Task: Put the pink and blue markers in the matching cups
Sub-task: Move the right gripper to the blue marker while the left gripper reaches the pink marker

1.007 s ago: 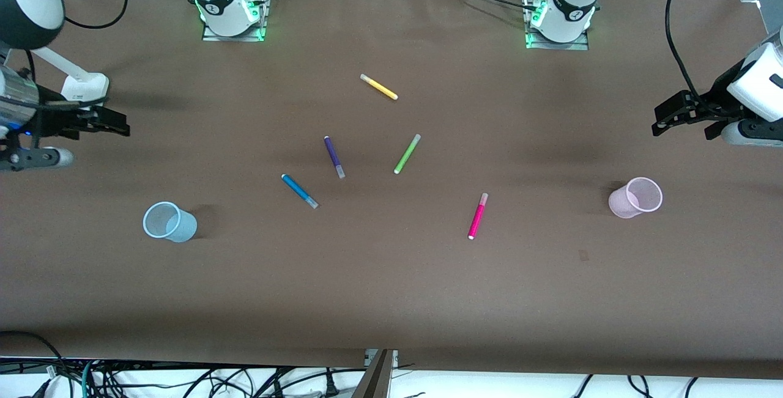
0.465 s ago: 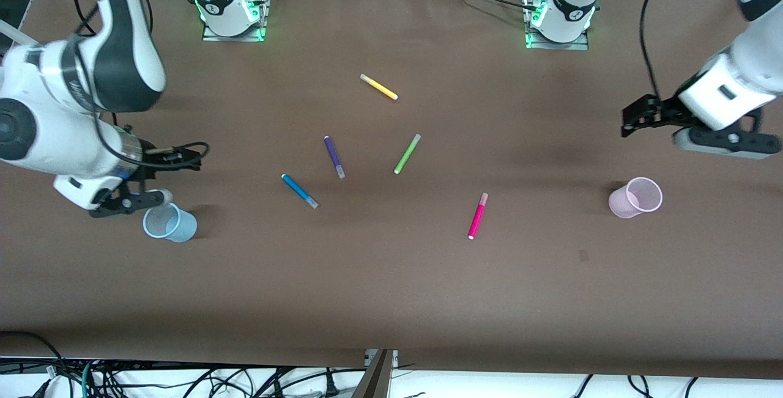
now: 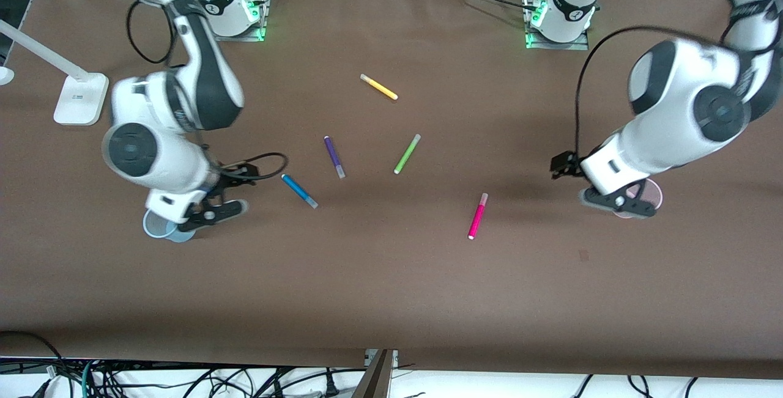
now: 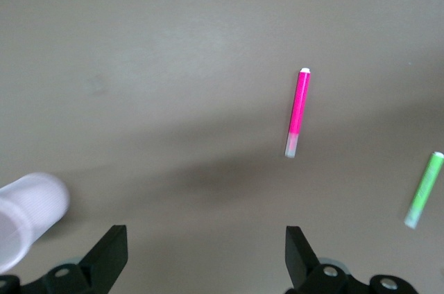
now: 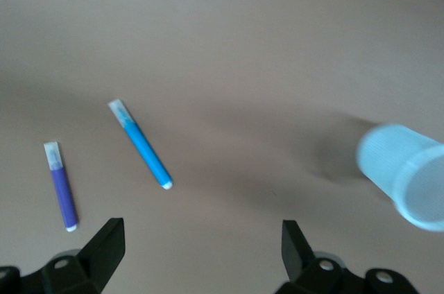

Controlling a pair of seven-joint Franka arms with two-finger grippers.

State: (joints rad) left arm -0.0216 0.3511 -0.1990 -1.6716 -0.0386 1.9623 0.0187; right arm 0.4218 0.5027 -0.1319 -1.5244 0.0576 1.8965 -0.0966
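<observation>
My left gripper needs to grab the pink marker by its clear end with the cap (image 4: 291, 145) next, so that the marker's pink body stays free to go into the pale pink cup (image 4: 29, 216).
The blue marker (image 3: 300, 191) lies flat on the brown table; it also shows in the right wrist view (image 5: 142, 145). The pink marker (image 3: 478, 216) lies flat toward the left arm's end and shows in the left wrist view (image 4: 298, 110). The light blue cup (image 3: 158, 228) stands upright, partly hidden under the right hand, and shows in the right wrist view (image 5: 406, 176). The pale pink cup (image 3: 656, 197) is partly hidden under the left hand and shows in the left wrist view (image 4: 28, 214). My right gripper (image 3: 243, 173) (image 5: 201, 245) is open and empty, between blue cup and blue marker. My left gripper (image 3: 561, 165) (image 4: 205, 256) is open and empty, between pink cup and pink marker.
A dark purple pen (image 3: 334, 157), a green pen (image 3: 407, 154) and a yellow pen (image 3: 379, 87) lie around the table's middle, farther from the front camera than the two markers. A white lamp base (image 3: 79, 98) stands at the right arm's end.
Both arms have swung in from the table's ends toward the middle. The right hand now covers part of the blue cup, the left hand part of the pink cup. Pens and cups have not moved.
</observation>
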